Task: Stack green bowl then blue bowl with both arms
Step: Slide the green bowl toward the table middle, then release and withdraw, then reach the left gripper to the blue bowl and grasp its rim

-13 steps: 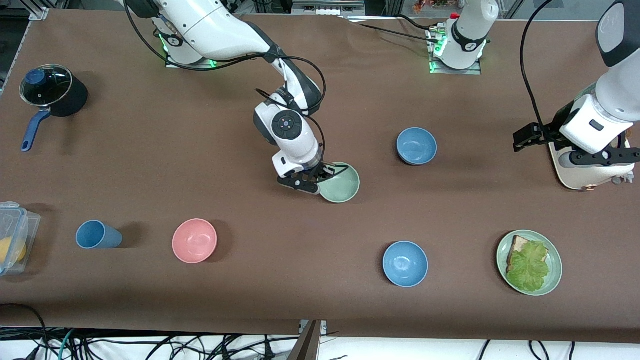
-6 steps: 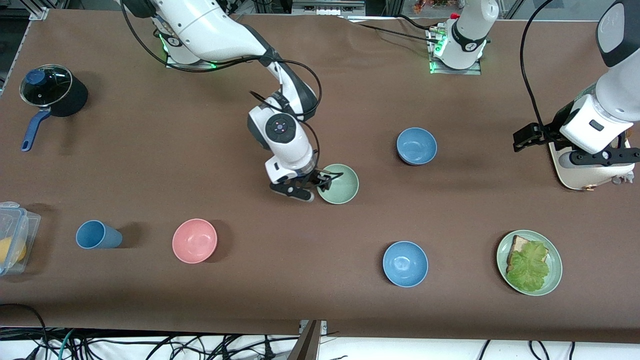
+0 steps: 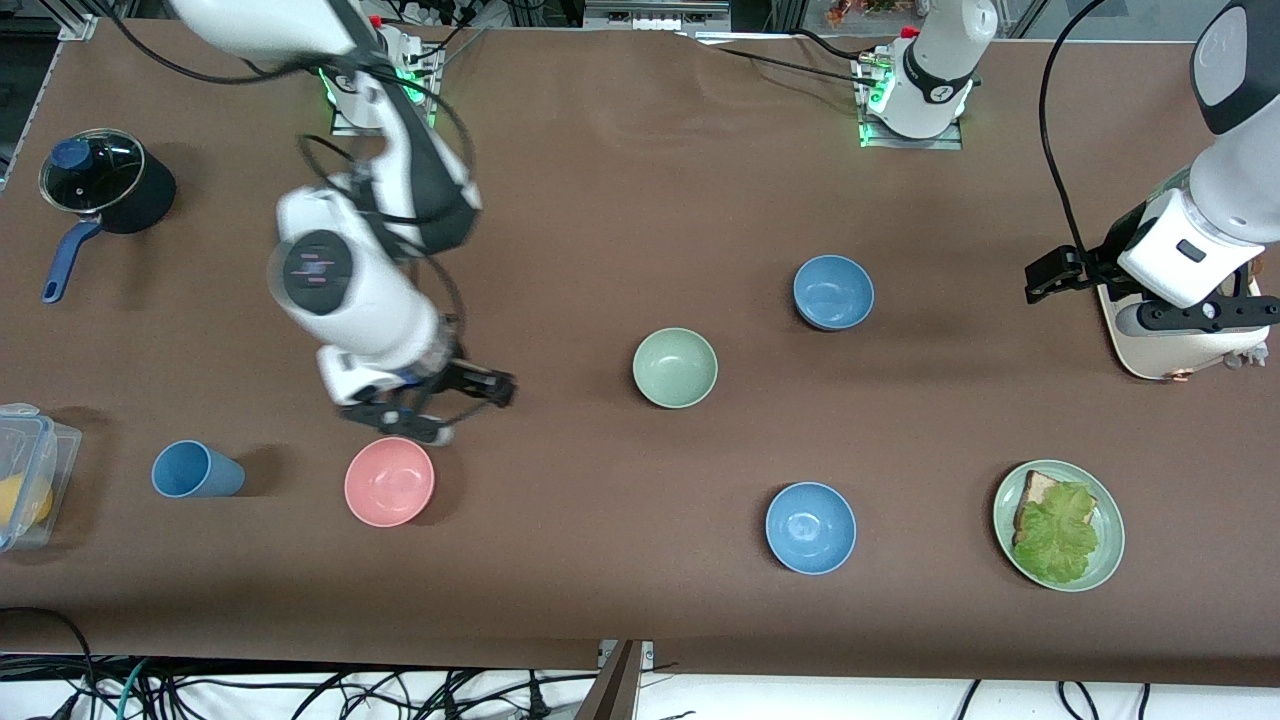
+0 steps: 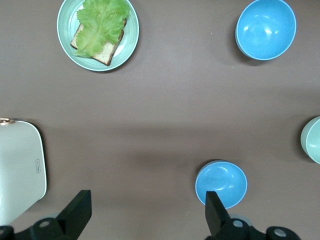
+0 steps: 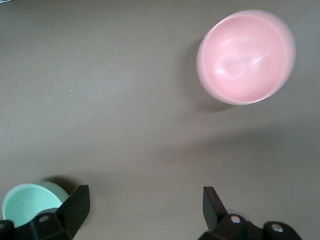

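My left gripper is to grab the blue bowl by its rim (image 3: 871, 295) next, so that it can stack it into the green bowl (image 3: 675, 367).
The green bowl (image 3: 675, 367) stands alone and upright on the table, toward the right arm's end from the blue bowl (image 3: 833, 291) and a little nearer to the front camera. The left wrist view shows the blue bowl (image 4: 221, 183) beside one fingertip, with a sliver of the green bowl (image 4: 312, 140) at the frame's edge. My right gripper (image 3: 490, 388) hangs open and empty over bare table between the pink bowl (image 3: 389, 481) and the green bowl; its wrist view shows both bowls (image 5: 245, 57) (image 5: 30, 202). My left gripper (image 3: 1055, 275) waits open in the air by the cream appliance (image 3: 1170, 350).
A brighter blue bowl (image 3: 810, 527) and a green plate (image 3: 1110, 548) with toast and lettuce lie near the front edge. At the right arm's end are a blue cup (image 3: 195, 470), a lidded black pot (image 3: 105, 180) and a clear plastic box (image 3: 30, 470).
My right gripper opened, let go of the green bowl's rim, then rose and swung toward the right arm's end, over by the pink bowl. The green bowl stays put. The left arm has not moved.
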### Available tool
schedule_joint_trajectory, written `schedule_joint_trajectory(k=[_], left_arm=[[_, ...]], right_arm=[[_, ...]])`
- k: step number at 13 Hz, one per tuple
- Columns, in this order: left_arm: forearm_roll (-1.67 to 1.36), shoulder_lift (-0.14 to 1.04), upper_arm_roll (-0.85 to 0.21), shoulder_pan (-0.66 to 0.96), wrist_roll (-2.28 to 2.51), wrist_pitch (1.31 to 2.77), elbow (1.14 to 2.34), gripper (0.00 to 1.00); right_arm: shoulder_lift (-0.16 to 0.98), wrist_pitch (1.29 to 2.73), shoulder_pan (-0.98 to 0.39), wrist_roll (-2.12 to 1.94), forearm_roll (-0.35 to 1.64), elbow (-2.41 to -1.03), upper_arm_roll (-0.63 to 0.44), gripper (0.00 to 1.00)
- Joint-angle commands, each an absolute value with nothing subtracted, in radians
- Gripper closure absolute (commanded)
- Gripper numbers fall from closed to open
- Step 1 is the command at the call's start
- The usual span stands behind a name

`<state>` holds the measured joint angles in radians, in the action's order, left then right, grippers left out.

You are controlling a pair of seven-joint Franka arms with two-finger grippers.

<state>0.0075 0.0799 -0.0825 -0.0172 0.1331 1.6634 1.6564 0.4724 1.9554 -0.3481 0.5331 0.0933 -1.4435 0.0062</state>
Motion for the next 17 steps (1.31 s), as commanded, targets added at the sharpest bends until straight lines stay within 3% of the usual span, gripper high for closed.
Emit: schedule_joint_trajectory(k=[1,3,5,7,10,12,15,16,17], left_arm=[[0.006,0.116,-0.086,-0.015,0.114,1.617,1.637,0.00],[-0.056,0.126,-0.095,-0.015,0.123,1.621,1.710,0.00],[-0.064,0.162,-0.135,-0.015,0.124,1.652,1.822,0.00],[-0.118,0.160,-0.184,-0.017,0.132,1.788,1.969,0.00],[-0.144,0.133,-0.265,-0.018,0.112,2.209,2.266,0.00],[-0.137,0.283,-0.291,-0.012,0.101,2.411,2.299,0.01],[-0.046,0.327,-0.291,0.000,0.100,2.415,2.298,0.05],[-0.043,0.333,-0.291,0.002,0.092,2.414,2.296,0.13],[-0.029,0.336,-0.291,0.002,0.091,2.407,2.299,0.28]], right_arm=[[0.318,1.796,-0.223,0.250,0.126,-1.509,0.009,0.00],[0.227,1.677,-0.186,0.126,0.124,-1.531,-0.037,0.00],[0.125,1.661,-0.138,0.103,0.112,-1.616,-0.034,0.00],[0.081,1.660,-0.135,0.100,0.100,-1.657,-0.035,0.00],[0.078,1.660,-0.137,0.098,0.058,-1.661,-0.035,0.00],[0.078,1.654,-0.137,0.083,0.026,-1.663,-0.034,0.00],[0.083,1.643,-0.138,0.072,0.015,-1.654,-0.034,0.00],[0.086,1.647,-0.138,0.072,0.014,-1.649,-0.035,0.00],[0.089,1.646,-0.138,0.074,0.014,-1.640,-0.035,0.00]])
